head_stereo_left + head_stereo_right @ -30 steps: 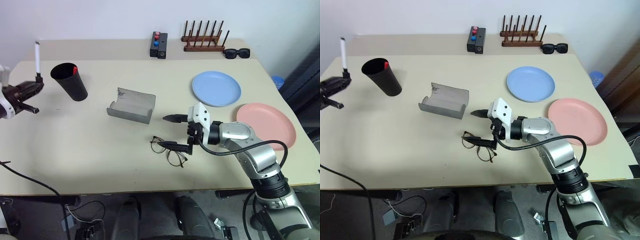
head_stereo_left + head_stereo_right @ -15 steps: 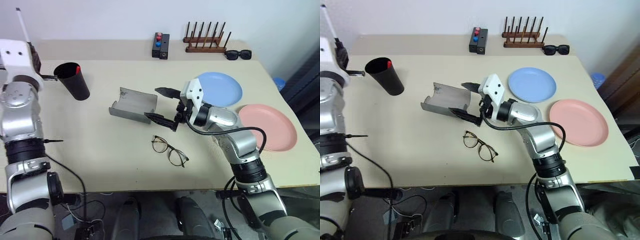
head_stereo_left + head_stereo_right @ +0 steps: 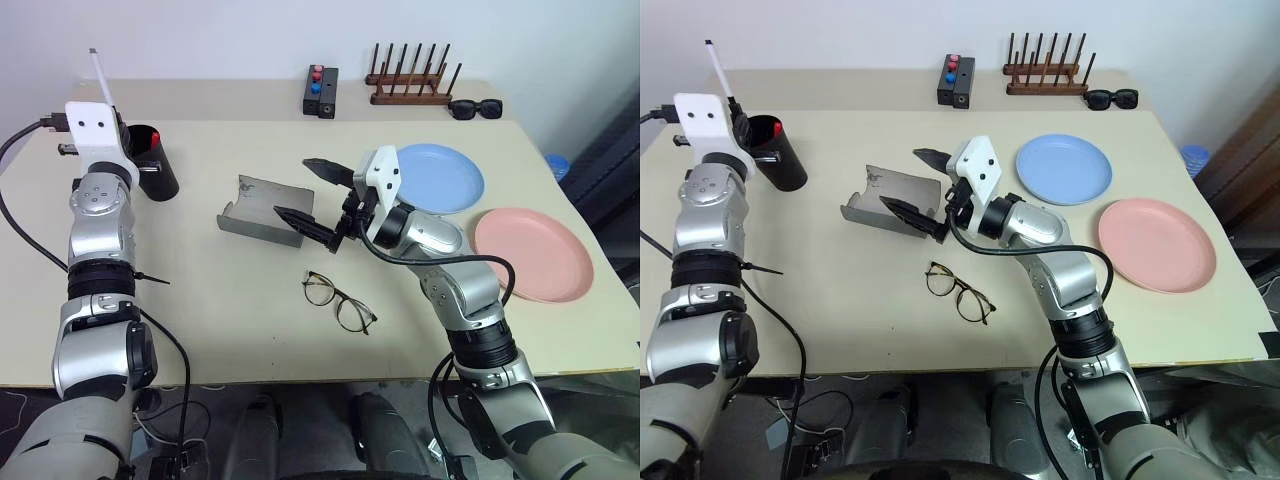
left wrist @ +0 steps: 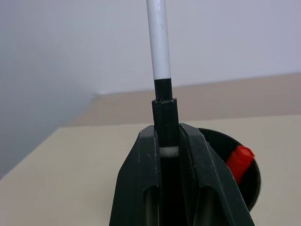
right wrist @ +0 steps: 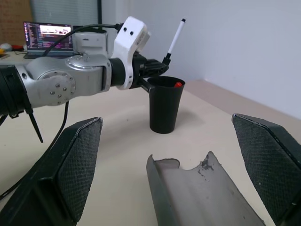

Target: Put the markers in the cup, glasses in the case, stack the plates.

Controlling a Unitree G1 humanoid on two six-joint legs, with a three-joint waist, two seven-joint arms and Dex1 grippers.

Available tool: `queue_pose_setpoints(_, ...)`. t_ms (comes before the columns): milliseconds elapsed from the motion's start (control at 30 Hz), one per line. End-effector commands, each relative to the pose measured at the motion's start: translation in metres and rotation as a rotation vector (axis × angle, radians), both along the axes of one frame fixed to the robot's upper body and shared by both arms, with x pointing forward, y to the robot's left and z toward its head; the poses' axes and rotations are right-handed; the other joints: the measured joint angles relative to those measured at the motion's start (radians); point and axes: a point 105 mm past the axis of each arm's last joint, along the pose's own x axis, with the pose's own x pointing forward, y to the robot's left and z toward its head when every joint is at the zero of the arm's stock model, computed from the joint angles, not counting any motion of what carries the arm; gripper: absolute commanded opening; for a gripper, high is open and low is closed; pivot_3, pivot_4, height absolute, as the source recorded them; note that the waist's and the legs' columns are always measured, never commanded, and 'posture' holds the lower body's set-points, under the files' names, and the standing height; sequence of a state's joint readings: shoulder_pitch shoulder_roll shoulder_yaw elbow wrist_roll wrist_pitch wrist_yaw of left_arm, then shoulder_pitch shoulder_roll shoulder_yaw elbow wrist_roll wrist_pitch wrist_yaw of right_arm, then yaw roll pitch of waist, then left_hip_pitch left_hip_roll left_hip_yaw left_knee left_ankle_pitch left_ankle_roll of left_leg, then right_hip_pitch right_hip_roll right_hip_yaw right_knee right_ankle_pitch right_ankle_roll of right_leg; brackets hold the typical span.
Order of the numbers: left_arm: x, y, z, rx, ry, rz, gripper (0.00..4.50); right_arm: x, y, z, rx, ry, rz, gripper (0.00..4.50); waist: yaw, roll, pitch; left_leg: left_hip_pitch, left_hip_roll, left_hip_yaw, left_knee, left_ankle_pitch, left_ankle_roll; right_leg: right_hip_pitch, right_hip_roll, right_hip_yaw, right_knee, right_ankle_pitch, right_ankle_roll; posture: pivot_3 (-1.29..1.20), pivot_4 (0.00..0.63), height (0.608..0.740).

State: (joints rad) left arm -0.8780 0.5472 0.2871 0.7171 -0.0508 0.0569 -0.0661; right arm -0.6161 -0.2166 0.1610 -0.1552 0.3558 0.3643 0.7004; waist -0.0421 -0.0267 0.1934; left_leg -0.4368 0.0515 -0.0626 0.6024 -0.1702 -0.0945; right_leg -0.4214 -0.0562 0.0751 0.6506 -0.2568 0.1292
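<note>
The robot's left gripper should open now, as the marker's black end [image 4: 165, 113] is over the opening in the left wrist view, so the white marker would rest in the black cup [image 4: 218, 143].
My left gripper [image 4: 167, 150] is shut on a thin white marker [image 4: 159, 42], gripping its black end so it stands upright just beside the rim of the black cup [image 3: 160, 178] at the table's far left. A red-capped marker [image 3: 153, 137] sticks out of the cup. My right gripper [image 3: 291, 187] hangs open above the open grey case [image 3: 245, 210], holding nothing. The wire-rimmed glasses [image 3: 338, 302] lie on the table in front of the case. A light blue plate [image 3: 445, 175] and a pink plate [image 3: 535, 255] lie side by side on the right.
Along the far edge stand a black box with red and blue buttons [image 3: 320, 88], a wooden rack [image 3: 410, 80] and black sunglasses [image 3: 474, 107]. The right arm reaches across the table's middle between the glasses and the plates.
My left arm swung in from the table's left edge, bringing the white marker up to the cup. The open right gripper rose from the glasses to above the case.
</note>
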Motion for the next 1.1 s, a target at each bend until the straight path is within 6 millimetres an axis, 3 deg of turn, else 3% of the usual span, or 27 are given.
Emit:
queue_pose_setpoints(33, -0.001, 0.000, 0.018, -0.001, -0.051, -0.002, 0.01, -0.008, 0.002, 0.014, 0.023, -0.056, 0.020, 4.50, 0.000, 0.000, 0.000, 0.000, 0.000, 0.000, 0.000, 0.000, 0.000, 0.000, 0.000, 0.000, 0.000, 0.000, 0.000, 0.00, 0.150, 0.740)
queue_pose_setpoints(467, -0.001, 0.002, 0.004, -0.031, -0.011, 0.006, 0.01, -0.007, 0.006, 0.013, 0.021, -0.053, 0.034, 4.50, 0.000, 0.000, 0.000, 0.000, 0.000, 0.000, 0.000, 0.000, 0.000, 0.000, 0.000, 0.000, 0.000, 0.000, 0.000, 0.00, 0.150, 0.740)
queue_pose_setpoints(767, -0.002, 0.003, 0.001, -0.021, -0.001, 0.027, 4.40, -0.009, 0.006, 0.010, 0.017, -0.045, 0.036, 4.50, 0.000, 0.000, 0.000, 0.000, 0.000, 0.000, 0.000, 0.000, 0.000, 0.000, 0.000, 0.000, 0.000, 0.000, 0.000, 0.00, 0.150, 0.740)
queue_pose_setpoints(1100, -0.002, 0.007, 0.007, -0.025, -0.022, 0.045, 4.46, -0.009, 0.007, 0.010, 0.019, -0.044, 0.040, 4.50, 0.000, 0.000, 0.000, 0.000, 0.000, 0.000, 0.000, 0.000, 0.000, 0.000, 0.000, 0.000, 0.000, 0.000, 0.000, 0.00, 0.150, 0.740)
